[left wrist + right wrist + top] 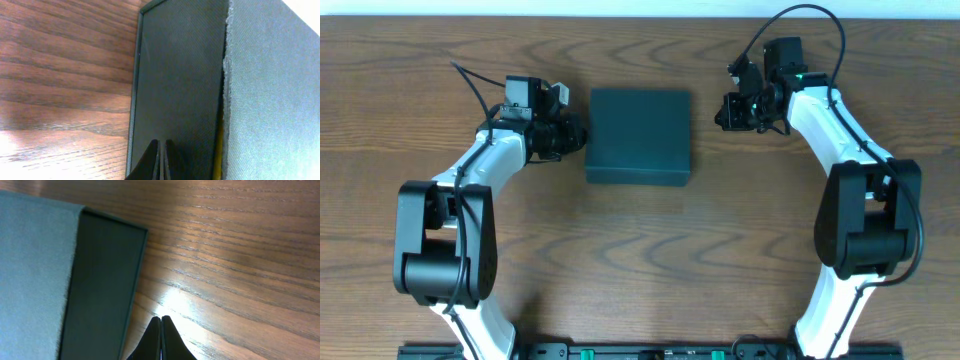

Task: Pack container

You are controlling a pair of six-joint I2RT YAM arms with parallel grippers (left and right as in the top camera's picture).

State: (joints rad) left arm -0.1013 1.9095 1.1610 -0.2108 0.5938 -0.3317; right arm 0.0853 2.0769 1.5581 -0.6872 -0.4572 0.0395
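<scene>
The left gripper's shut fingers only rest against the container's side, so the left gripper would come away empty if it lifted now, and the container (200,90) would stay where it lies.
The dark teal-green container (639,135) lies in the middle of the wooden table with its flap lid down. My left gripper (577,134) is shut and empty, right at the container's left side; in the left wrist view its fingertips (160,145) sit against the dark side wall (180,85) below the lid (272,95). A thin yellow edge (218,157) shows under the lid. My right gripper (725,110) is shut and empty, a little to the right of the container; its fingertips (161,320) hover over bare wood beside the container's wall (102,285).
The wooden table (640,260) stretches around the container. Both arm bases stand at the front edge, left (445,265) and right (865,240). No snack packets are in view.
</scene>
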